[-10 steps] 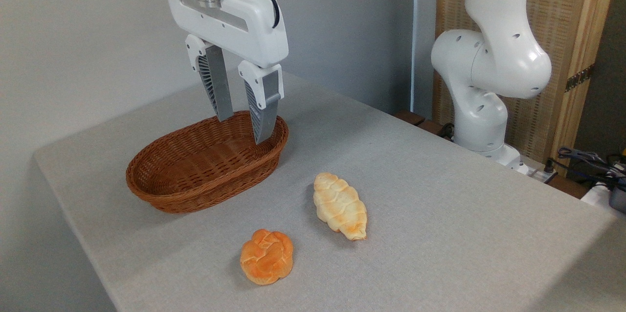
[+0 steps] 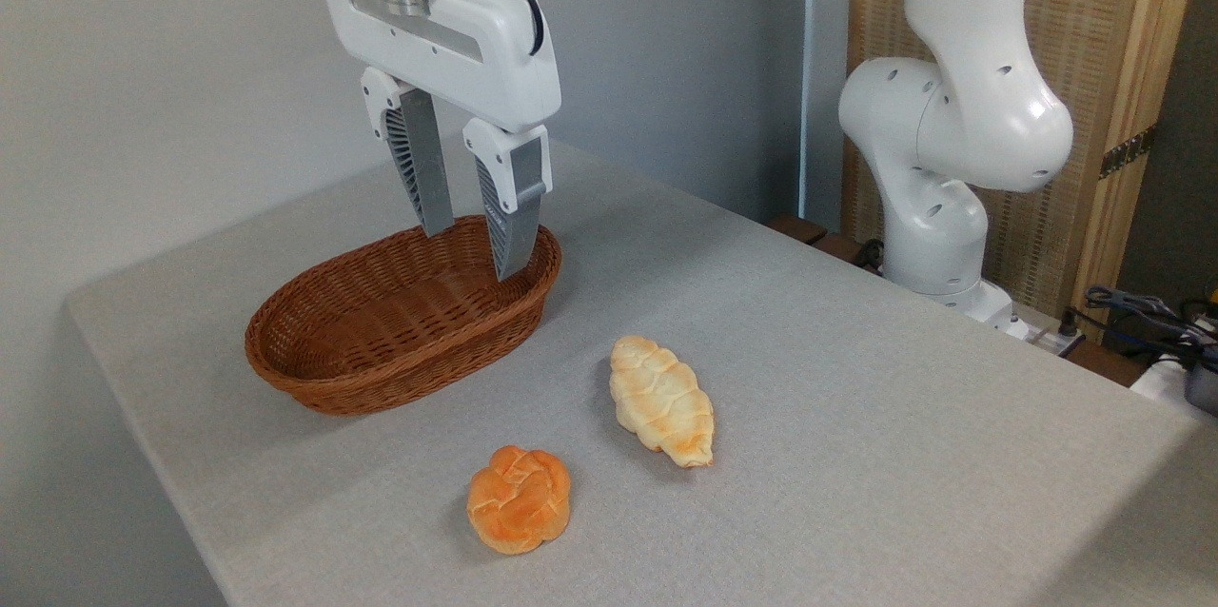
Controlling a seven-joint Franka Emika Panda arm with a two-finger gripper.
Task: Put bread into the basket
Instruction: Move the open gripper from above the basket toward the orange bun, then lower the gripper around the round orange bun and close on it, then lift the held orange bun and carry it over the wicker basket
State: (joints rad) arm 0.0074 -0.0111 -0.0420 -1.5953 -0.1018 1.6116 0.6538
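My gripper is going to grab the bread (image 2: pixel 519 499), a knotted orange bun, by its rounded sides next, to put it into the wicker basket.
The bread (image 2: pixel 519 499), a small round orange-golden bun with a knotted top, lies on the grey table near its front edge. The basket (image 2: pixel 324 379), an oval reddish-brown wicker one with nothing in it, sits behind and to the left of the bun. My gripper (image 2: pixel 473 251) hangs over the basket's right end with its two grey fingers pointing down. It is open and holds nothing. The bun is well apart from the gripper, lower in the picture.
A longer, paler braided loaf (image 2: pixel 660 401) lies right of the basket and behind the bun. The arm's white base (image 2: pixel 942 150) stands at the table's far right side. Cables and a wooden screen are beyond the right edge.
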